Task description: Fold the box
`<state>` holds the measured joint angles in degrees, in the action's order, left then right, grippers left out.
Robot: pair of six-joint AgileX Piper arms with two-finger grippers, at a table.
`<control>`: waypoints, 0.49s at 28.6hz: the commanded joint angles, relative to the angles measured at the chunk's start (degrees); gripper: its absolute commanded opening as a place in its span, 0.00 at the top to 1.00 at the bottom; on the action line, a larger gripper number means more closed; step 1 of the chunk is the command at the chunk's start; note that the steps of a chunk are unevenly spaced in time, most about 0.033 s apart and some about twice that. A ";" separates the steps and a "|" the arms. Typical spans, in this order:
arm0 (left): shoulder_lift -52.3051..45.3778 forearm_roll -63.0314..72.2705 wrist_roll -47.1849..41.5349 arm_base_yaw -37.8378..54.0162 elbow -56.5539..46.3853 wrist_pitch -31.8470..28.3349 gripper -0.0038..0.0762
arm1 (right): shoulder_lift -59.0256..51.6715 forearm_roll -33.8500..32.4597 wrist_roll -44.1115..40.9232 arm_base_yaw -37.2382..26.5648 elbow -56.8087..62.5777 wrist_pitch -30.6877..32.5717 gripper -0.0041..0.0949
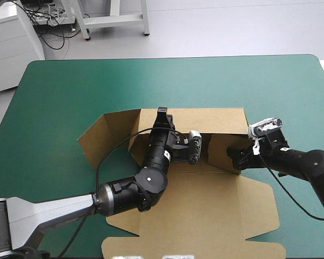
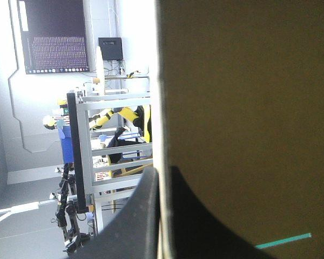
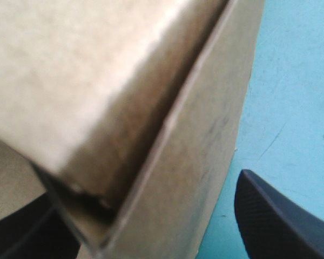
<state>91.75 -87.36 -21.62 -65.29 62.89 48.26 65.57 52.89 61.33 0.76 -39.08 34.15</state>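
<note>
The robot's right gripper needs to grab the box's raised side by that side's top edge next, to fold the box into shape.
The brown box lies in the middle of the teal-green table, its back wall raised and its lid panel flat toward the front. My left gripper is at the top edge of the back wall. In the left wrist view the left gripper is shut on that wall, with the board edge-on between the black fingers. My right gripper is at the raised right side wall. In the right wrist view the right gripper stands open, its fingers either side of the folded board.
A side flap angles up and outward at the box's left. The table's far edge is well beyond the box. Bare teal-green cover lies left, right and behind. The flat lid reaches the table's front edge.
</note>
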 commanded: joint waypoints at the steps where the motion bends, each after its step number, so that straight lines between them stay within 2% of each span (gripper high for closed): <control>1: -2.11 -1.91 -0.28 -0.56 1.01 0.00 0.99 | -1.12 6.01 2.99 2.09 -1.51 -3.10 0.39; 5: -2.11 -1.91 -0.28 -0.56 1.01 0.00 0.99 | -1.12 5.90 2.54 5.97 -1.51 -6.74 0.59; 7: -2.11 -1.91 -0.28 -0.56 1.01 0.00 0.99 | -1.12 5.90 1.70 7.38 -1.51 -9.02 0.75; 9: -2.11 -1.91 -0.28 -0.56 1.01 0.00 0.99 | -1.12 6.03 1.56 8.28 -1.51 -10.32 0.96; 14: -2.11 -1.91 -0.28 -0.56 1.01 0.93 0.99 | -1.12 6.03 1.56 8.38 -1.51 -10.78 0.96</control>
<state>91.71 -86.95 -21.62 -65.31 62.71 50.70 65.69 55.38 62.13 8.36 -38.66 21.47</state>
